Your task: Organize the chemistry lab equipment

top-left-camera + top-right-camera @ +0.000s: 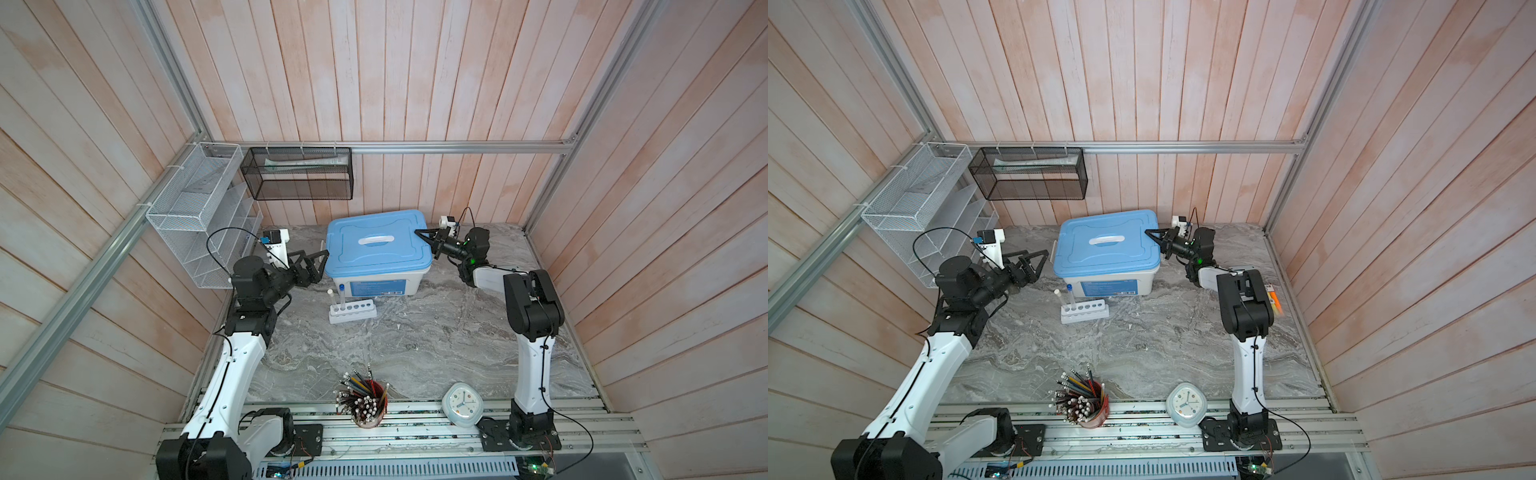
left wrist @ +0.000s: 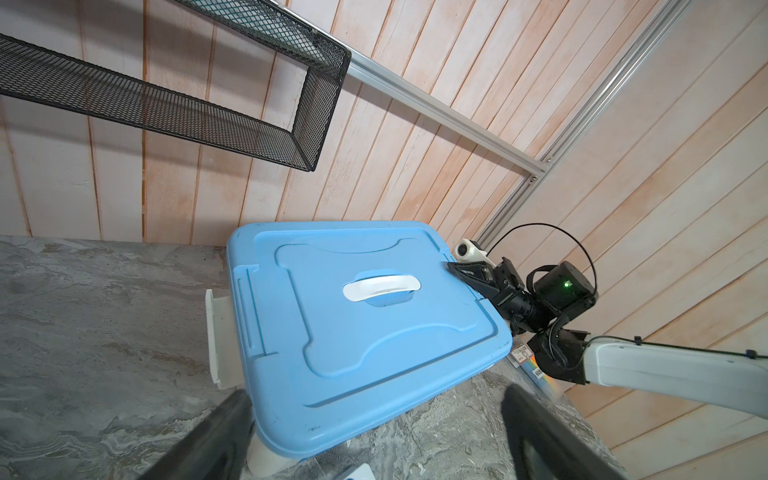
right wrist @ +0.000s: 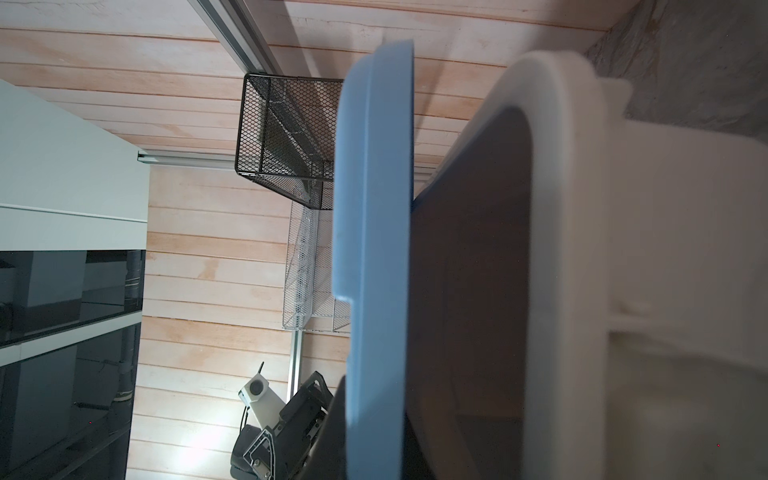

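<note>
The right gripper is ready to open now: the lid's far end meets the box and the lid's held edge is above the box's rim, so the lid would land.
A white storage box with a blue lid stands at the back middle of the marble table. My right gripper is shut on the lid's right edge. In the right wrist view that edge stands apart from the box rim, with the dark inside showing. My left gripper hangs open just left of the box, and its fingers frame the lid's near corner. In front of the box a white six-hole rack holds a blue-capped tube and a white-capped tube.
A red cup of pencils and a white clock stand at the front edge. A white wire organiser and a black mesh shelf hang on the back left walls. Something orange lies beneath the right arm.
</note>
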